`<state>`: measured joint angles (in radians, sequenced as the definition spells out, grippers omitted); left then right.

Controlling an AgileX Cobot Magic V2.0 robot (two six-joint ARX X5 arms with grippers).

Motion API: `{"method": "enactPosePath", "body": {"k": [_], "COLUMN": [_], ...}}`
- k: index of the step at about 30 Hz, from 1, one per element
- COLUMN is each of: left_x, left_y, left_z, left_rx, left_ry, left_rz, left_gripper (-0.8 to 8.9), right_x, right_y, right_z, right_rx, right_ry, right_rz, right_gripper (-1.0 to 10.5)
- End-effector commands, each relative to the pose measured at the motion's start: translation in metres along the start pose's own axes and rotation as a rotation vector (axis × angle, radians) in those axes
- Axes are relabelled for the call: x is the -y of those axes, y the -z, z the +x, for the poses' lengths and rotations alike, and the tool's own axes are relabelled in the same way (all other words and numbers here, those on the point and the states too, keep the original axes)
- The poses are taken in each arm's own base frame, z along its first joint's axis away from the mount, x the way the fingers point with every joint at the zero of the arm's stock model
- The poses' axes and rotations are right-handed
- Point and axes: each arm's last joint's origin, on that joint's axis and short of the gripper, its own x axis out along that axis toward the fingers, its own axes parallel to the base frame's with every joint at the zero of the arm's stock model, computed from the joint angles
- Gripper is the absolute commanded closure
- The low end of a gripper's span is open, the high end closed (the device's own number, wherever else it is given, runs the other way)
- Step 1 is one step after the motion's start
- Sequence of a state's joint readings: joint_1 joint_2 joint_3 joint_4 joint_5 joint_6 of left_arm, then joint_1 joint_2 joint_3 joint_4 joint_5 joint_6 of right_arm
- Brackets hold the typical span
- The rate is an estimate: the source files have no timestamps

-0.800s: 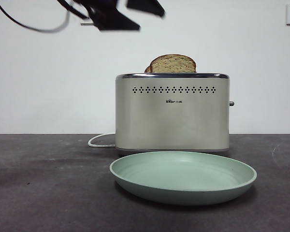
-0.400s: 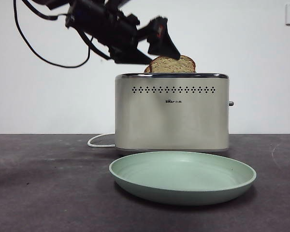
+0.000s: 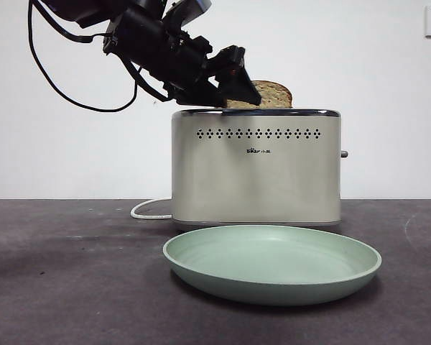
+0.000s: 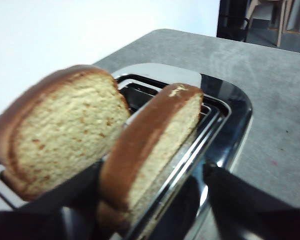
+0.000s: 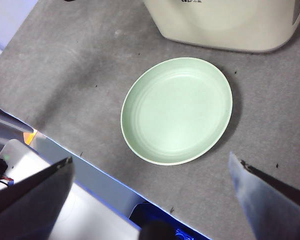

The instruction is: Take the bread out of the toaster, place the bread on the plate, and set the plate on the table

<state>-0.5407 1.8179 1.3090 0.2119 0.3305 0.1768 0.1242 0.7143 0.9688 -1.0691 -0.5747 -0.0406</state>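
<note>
The robot's left gripper will next grab the bread by its exposed upper part (image 3: 270, 95), because the toaster's slot encloses the lower part of the bread.
The cream toaster (image 3: 256, 172) stands at the back of the dark grey table (image 3: 72, 287). The bread (image 3: 274, 94) sticks up from its front slot, with the second slice (image 4: 65, 135) in the slot behind it. My left gripper (image 3: 230, 93) is at the toaster's left end, open. In the left wrist view it (image 4: 152, 167) straddles the bread (image 4: 155, 135), one jaw between the two slices, the other on the bread's outer side. The mint-green plate (image 3: 271, 262) lies empty in front of the toaster. My right gripper (image 5: 151, 159) hangs open high above the plate (image 5: 177, 110).
A white cord (image 3: 149, 208) curls from the toaster's left side. The toaster's lever knob (image 3: 343, 154) sticks out on its right. The left arm's black cable (image 3: 65, 90) loops at the upper left. The table's near edge (image 5: 95, 161) runs close in front of the plate.
My left gripper has come down from the top of the front view and moved right. Its jaws now sit lower, around the left end of the bread. The plate and the toaster have not moved.
</note>
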Motion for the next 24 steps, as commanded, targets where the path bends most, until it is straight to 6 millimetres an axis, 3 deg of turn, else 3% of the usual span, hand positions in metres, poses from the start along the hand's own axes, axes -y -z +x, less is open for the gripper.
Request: {"method": "enactPosePath", "body": {"k": [1, 12, 24], "left_x": [0.003, -0.001, -0.007], "left_y": [0.002, -0.013, -0.074], "left_z": [0.005, -0.005, -0.048], "left_rx": [-0.002, 0.073, 0.181], "left_ry": [0.019, -0.016, -0.087], "left_rz": [0.008, 0.031, 0.044], "left_gripper": [8.24, 8.22, 8.22], "right_x": [-0.001, -0.001, -0.001], "right_y": [-0.001, 0.000, 0.001], "right_z": [-0.001, -0.001, -0.001], "right_rx": [0.006, -0.003, -0.008], "right_ry": [0.000, 0.002, 0.003], "right_rz": [0.000, 0.006, 0.003], "right_gripper": [3.2, 3.2, 3.2]}}
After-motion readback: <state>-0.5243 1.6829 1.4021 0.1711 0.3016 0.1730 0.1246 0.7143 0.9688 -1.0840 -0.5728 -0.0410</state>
